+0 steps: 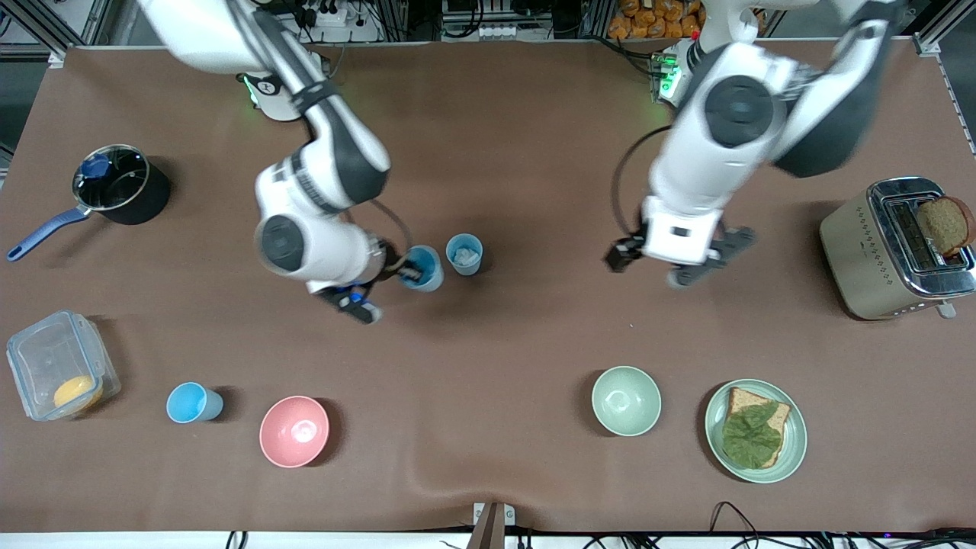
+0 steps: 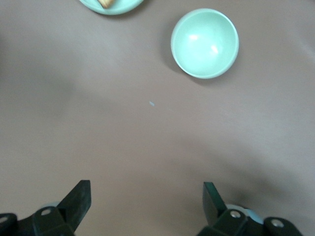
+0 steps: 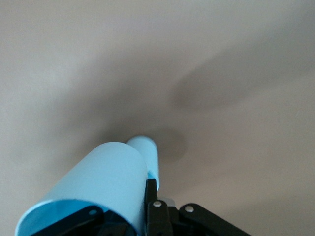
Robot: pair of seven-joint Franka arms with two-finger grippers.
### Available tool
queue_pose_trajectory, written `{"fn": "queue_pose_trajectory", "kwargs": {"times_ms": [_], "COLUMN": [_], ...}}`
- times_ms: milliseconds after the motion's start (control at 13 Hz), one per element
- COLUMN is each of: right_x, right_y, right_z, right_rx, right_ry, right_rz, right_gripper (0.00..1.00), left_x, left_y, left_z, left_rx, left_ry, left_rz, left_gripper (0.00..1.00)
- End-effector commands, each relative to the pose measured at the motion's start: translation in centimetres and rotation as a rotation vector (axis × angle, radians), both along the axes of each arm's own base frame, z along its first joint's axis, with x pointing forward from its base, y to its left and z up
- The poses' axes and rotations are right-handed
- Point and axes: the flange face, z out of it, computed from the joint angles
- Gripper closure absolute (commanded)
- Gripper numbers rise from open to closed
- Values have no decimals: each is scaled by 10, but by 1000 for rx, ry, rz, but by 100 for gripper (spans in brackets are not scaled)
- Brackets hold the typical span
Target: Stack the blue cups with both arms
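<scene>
I should move the held cup (image 1: 427, 265) in my right gripper toward the second cup's rim before I let go. It is beside the second cup, short of its rim (image 1: 463, 248).
My right gripper (image 1: 408, 268) is shut on the rim of a bright sky-blue cup (image 1: 423, 268) in the middle of the table. In the right wrist view the gripper (image 3: 142, 196) clamps this cup (image 3: 98, 187) by its wall. A duller grey-blue cup (image 1: 464, 254) stands upright right beside it, toward the left arm's end, with something white inside; it also shows in the right wrist view (image 3: 146, 152). Another sky-blue cup (image 1: 192, 402) stands near the front edge, beside the pink bowl. My left gripper (image 1: 679, 263) hangs open and empty over bare table; its fingers (image 2: 78, 196) are wide apart.
A pink bowl (image 1: 294, 431), a pale green bowl (image 1: 626, 400) (image 2: 204, 43) and a green plate (image 1: 793, 438) with bread and lettuce sit along the front. A dark pot (image 1: 118, 187) and a clear container (image 1: 57, 366) are at the right arm's end, a toaster (image 1: 877, 252) at the left arm's end.
</scene>
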Motion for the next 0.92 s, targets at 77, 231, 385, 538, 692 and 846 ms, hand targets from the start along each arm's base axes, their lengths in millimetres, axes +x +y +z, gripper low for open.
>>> {"fn": "queue_pose_trajectory", "kwargs": {"times_ms": [77, 231, 385, 538, 692, 846], "right_x": [-25, -25, -32, -42, -45, -48], "right_y": [23, 25, 39, 52, 58, 61], "right_z": [-10, -22, -28, -40, -51, -51], "right_rx": [-61, -94, -100, -109, -120, -131], "right_ry": [43, 37, 36, 39, 46, 43], "right_rz": [-44, -59, -65, -60, -63, -69], "right_gripper": [100, 100, 100, 100, 100, 100], "left_x": [-4, -7, -9, -7, -11, -7], "left_y": [78, 112, 132, 159, 160, 183], "left_z": [38, 51, 62, 72, 82, 83], "left_rx": [61, 68, 71, 68, 59, 58], "left_ry": [12, 51, 56, 46, 32, 34], "left_rz": [-168, -222, -256, -302, -340, -362], "left_gripper": [0, 0, 0, 0, 0, 0]}}
